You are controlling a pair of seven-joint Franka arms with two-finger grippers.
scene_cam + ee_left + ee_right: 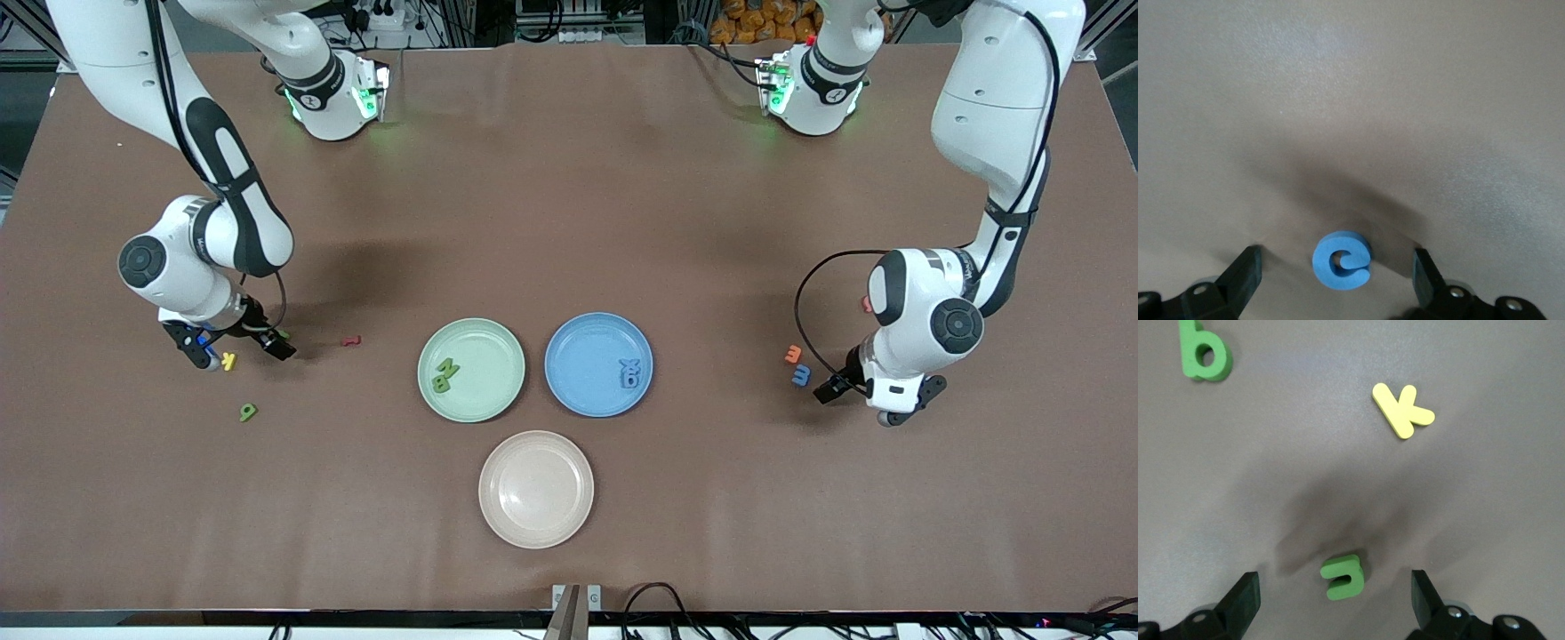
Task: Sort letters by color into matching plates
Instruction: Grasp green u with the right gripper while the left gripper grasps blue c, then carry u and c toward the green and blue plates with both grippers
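My left gripper should close on the blue letter "c" now, since its fingers reach the table beside that letter.
The mint green plate [487, 345] holds green letters [445, 374], and the blue plate [580, 348] beside it holds blue letters [629, 372]. My left gripper [1337, 283] is low over the table at the left arm's end, open, with a blue letter "c" [1341, 260] lying on the table between its fingers [1245, 277], untouched. My right gripper [1335, 603] is low at the right arm's end, open, astride a small green letter [1343, 576]. A yellow "k" [1403, 409] and a green "b" [1205, 353] lie just ahead of it.
A cream plate [536, 489] sits nearer the front camera than the two coloured plates. A red letter [352, 340] and the green "b [248, 412]" lie near the right gripper [236, 348]. An orange "m [793, 355]", a blue "m [802, 376]" and a pink piece [866, 304] lie by the left gripper [880, 398].
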